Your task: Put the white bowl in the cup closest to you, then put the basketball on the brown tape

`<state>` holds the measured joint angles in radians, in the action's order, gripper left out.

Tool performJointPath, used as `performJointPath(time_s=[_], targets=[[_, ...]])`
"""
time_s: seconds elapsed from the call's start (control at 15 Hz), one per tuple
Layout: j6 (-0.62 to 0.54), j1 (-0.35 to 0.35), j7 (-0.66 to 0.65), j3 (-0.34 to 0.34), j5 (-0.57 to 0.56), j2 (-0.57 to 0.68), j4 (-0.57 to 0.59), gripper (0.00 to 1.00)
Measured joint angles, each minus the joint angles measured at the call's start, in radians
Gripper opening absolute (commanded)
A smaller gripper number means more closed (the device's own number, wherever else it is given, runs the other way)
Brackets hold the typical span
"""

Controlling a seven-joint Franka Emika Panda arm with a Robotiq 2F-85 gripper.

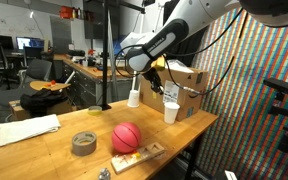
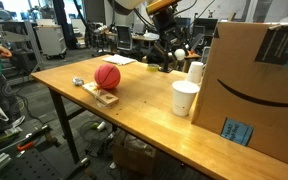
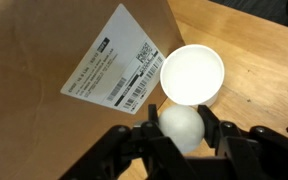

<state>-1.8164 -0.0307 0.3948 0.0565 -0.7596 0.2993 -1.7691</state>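
I should move the white ball toward the white cup before I open my gripper. The cup's opening is closer to my base than my fingers are, so the ball would land past the cup if I opened now.
My gripper is shut on the white ball, a small smooth egg-like object, and holds it in the air. In the wrist view a white cup stands just beyond it, beside a cardboard box. In both exterior views the gripper hangs above the far part of the table, near two white cups. The basketball rests on the table. The brown tape lies flat beside it.
A large cardboard box stands against the cups. A flat wooden tray lies at the table edge by the ball. A folded white cloth lies on a table corner.
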Motion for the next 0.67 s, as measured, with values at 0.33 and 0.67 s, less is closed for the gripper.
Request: performJointPath(time_s=[0.33, 0.67], targets=[[0.021, -0.014, 0.0, 0.003, -0.02, 0.0, -0.044, 0.2], [0.035, -0.02, 0.0, 0.003, -0.022, 0.0, -0.057, 0.2]])
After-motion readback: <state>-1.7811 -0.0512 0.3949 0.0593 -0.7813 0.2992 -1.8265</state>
